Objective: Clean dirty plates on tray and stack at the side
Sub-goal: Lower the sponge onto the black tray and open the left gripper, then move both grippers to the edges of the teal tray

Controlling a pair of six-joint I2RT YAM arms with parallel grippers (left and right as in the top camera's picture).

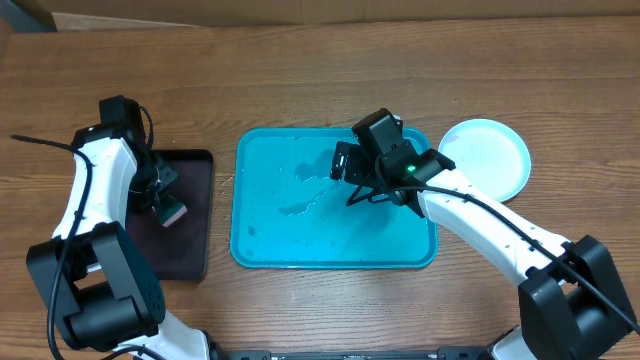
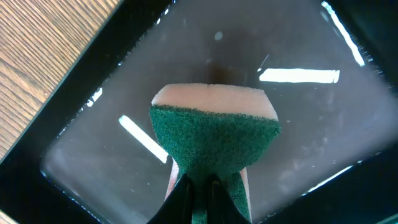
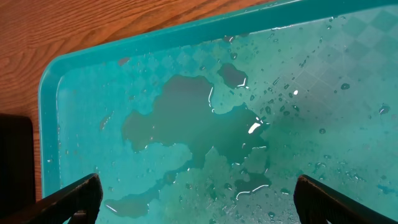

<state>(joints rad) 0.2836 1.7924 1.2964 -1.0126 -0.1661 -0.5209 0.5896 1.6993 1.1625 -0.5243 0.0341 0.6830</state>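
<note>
My left gripper should open. The sponge's edge hangs inside the black tray's rim, so the sponge would land on the tray's wet bottom if released.
The turquoise tray (image 1: 262,240) lies mid-table, wet with puddles and holding no plates; it fills the right wrist view (image 3: 186,124). A stack of plates (image 1: 490,155), pale mint rim on top, sits on the table right of the tray. My right gripper (image 1: 352,178) hovers over the tray's middle, fingers wide open and empty (image 3: 199,199). My left gripper (image 1: 168,205) is shut on a green-and-white sponge (image 2: 214,140) over the black tray (image 1: 190,250). The white and yellow-green plates cannot be told apart in the stack.
The narrow black tray (image 2: 323,137) lies left of the turquoise tray, its wet bottom glinting. Bare wooden table (image 1: 320,90) surrounds both trays. Cardboard runs along the table's far edge.
</note>
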